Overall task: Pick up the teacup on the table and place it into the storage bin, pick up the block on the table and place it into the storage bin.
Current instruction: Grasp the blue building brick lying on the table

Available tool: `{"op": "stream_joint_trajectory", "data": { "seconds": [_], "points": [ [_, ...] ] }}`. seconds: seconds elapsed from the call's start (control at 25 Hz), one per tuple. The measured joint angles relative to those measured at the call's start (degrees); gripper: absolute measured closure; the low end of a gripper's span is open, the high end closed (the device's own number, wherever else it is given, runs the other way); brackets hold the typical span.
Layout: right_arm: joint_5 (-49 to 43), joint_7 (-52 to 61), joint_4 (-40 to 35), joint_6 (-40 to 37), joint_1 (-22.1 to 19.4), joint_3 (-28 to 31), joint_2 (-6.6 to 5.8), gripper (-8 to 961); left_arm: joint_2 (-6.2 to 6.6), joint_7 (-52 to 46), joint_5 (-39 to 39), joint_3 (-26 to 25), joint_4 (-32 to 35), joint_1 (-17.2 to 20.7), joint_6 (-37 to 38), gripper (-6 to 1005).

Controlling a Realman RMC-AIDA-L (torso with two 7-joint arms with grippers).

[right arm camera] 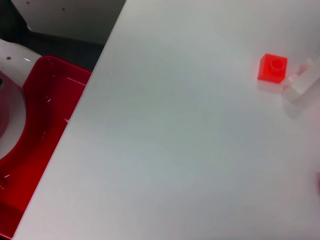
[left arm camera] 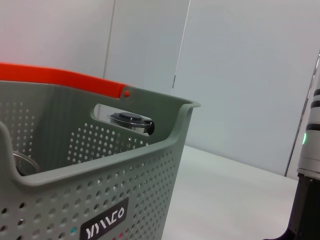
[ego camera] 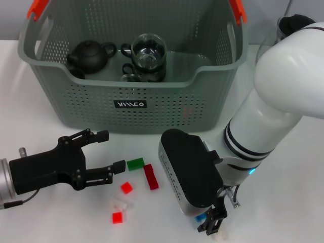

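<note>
The blue block (ego camera: 201, 218) is beside my right gripper's fingers, which reach down to the level of the tabletop, so my right gripper should close on the block.
The grey-green storage bin (ego camera: 76, 109) (left arm camera: 150, 165) stands at the back of the table. Inside it are a glass teacup (ego camera: 148, 50) and a dark teapot (ego camera: 87, 54). Several small blocks lie in front of the bin: a green block (ego camera: 135, 164), a dark red block (ego camera: 151, 177), a red block (ego camera: 126, 188) (right arm camera: 272, 67) and a clear block (ego camera: 120, 205) (right arm camera: 302, 82). My left gripper (ego camera: 111, 151) hovers low at the left, open and holding nothing, its nearer fingertip just left of the green block. My right gripper (ego camera: 212, 225) hangs at the table's front edge beside a blue block (ego camera: 201, 218).
A second red block (ego camera: 117, 217) lies near the front. A glass vessel (ego camera: 277, 31) stands at the back right behind my right arm. In the right wrist view a red object (right arm camera: 35, 150) sits below the table's edge.
</note>
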Motion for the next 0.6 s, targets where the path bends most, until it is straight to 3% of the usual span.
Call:
{"op": "stream_joint_trajectory", "data": {
  "seconds": [0.56,0.6],
  "points": [
    [-0.13,0.55,1.03,0.06,0.17,0.0,0.0,56,-0.02,0.0,0.0,-0.02,0.0,-0.03,0.0,95],
    [-0.13,0.61,1.07,0.03,0.23,0.01,0.0,120,-0.02,0.0,0.0,-0.02,0.0,-0.03,0.0,95]
  ]
}}
